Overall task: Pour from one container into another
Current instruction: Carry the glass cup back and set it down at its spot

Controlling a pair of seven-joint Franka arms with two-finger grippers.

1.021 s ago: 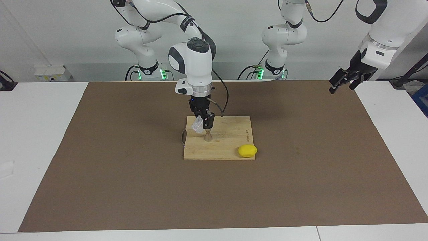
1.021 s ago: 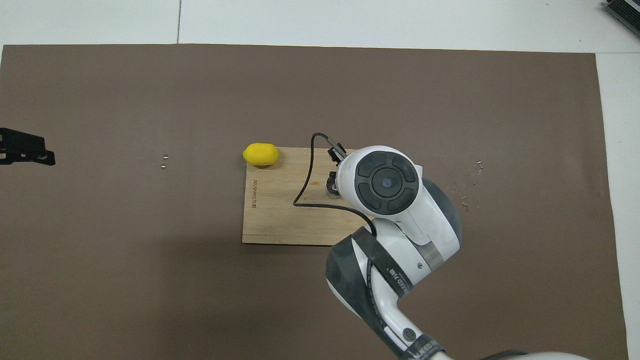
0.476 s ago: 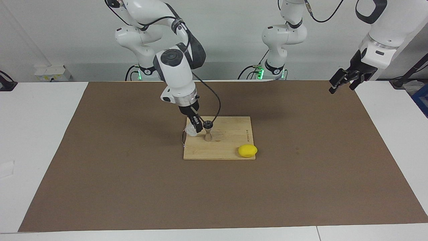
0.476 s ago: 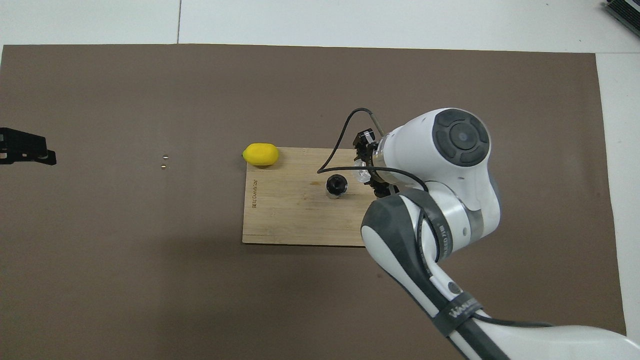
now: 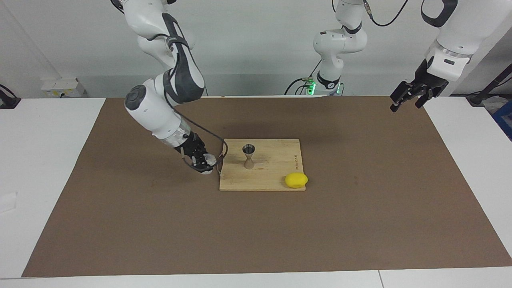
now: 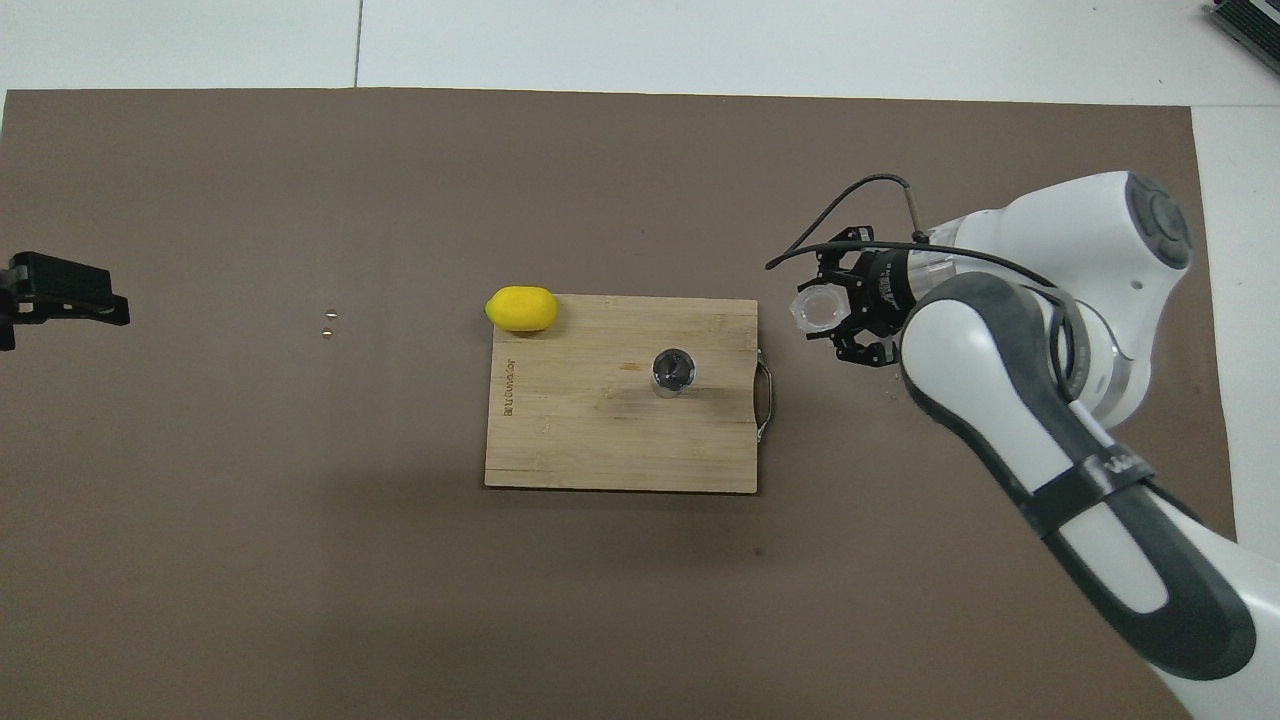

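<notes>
My right gripper should keep its hold on the clear glass tumbler (image 5: 208, 161), because the tumbler is hanging above the brown mat. It should move about 13 cm to the right, away from the wooden board, and about 10 cm down first, then let go.
The clear glass tumbler (image 5: 208, 161) is in my right gripper (image 5: 203, 165), which is shut on it. The glass is low over the brown mat (image 5: 160, 224), just beside the handle end of the wooden board (image 5: 264, 182), toward the right arm's end. I cannot tell whether it touches the mat. In the overhead view the tumbler (image 6: 815, 308) shows its open mouth, held by the right gripper (image 6: 826, 316). The metal jigger (image 5: 248, 157) stands upright on the board (image 6: 600, 450) and also shows in the overhead view (image 6: 673, 370). My left gripper (image 5: 406, 105) is open and empty, waiting high over the mat's corner.
A yellow lemon (image 5: 296, 180) lies at the board's corner farthest from the robots, toward the left arm's end; it also shows in the overhead view (image 6: 521, 308). Two tiny specks (image 6: 328, 321) lie on the mat. The left gripper (image 6: 70, 300) shows at the overhead view's edge.
My right gripper has carried the tumbler away from over the jigger, off the board toward the right arm's end, lowered it and turned it from tilted to mouth-up. The left arm barely moved.
</notes>
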